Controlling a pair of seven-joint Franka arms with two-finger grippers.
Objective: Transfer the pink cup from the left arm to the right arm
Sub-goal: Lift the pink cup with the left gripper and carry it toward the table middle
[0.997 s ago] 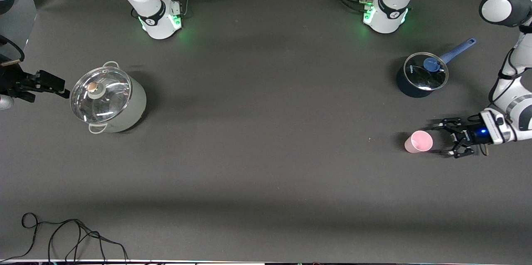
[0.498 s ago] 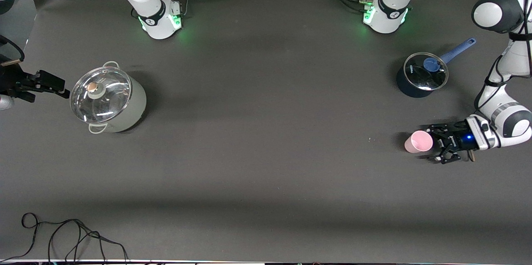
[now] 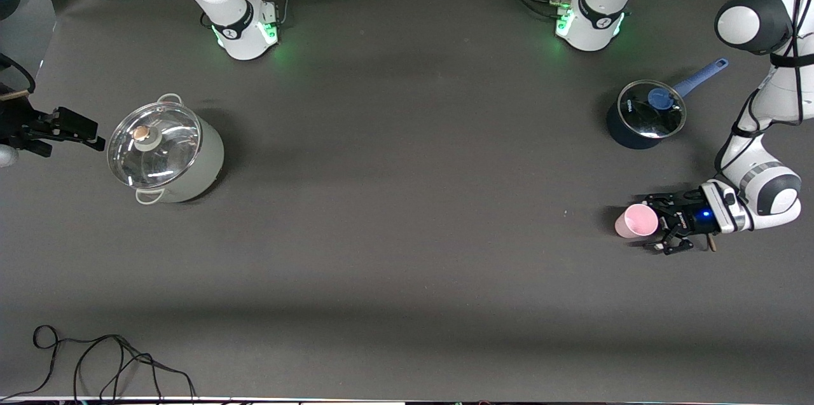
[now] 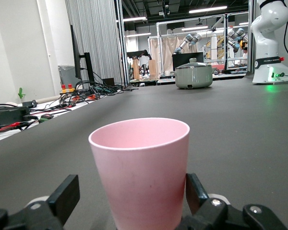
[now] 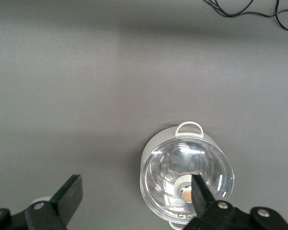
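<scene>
My left gripper picks up the pink cup by its lower half (image 4: 146, 203) next, to pass the cup to my right gripper.
The pink cup (image 3: 636, 221) stands upright on the grey table near the left arm's end. My left gripper (image 3: 660, 225) is low at the table, open, with its fingers on either side of the cup's lower half. In the left wrist view the cup (image 4: 141, 167) fills the space between the fingers (image 4: 67, 196); one finger is right at the cup's wall and the other stands a little off. My right gripper (image 3: 60, 128) is open and empty, waiting in the air at the right arm's end of the table, beside the big pot.
A large pale pot with a glass lid (image 3: 164, 152) stands at the right arm's end and shows under my right gripper (image 5: 134, 201) in the right wrist view (image 5: 185, 177). A small dark blue saucepan with a lid (image 3: 645, 114) stands farther from the front camera than the cup. A black cable (image 3: 95, 360) lies at the near edge.
My left gripper has slid toward the cup until its fingers straddle it. The cup has shifted slightly toward the right arm's end. The right arm has not moved.
</scene>
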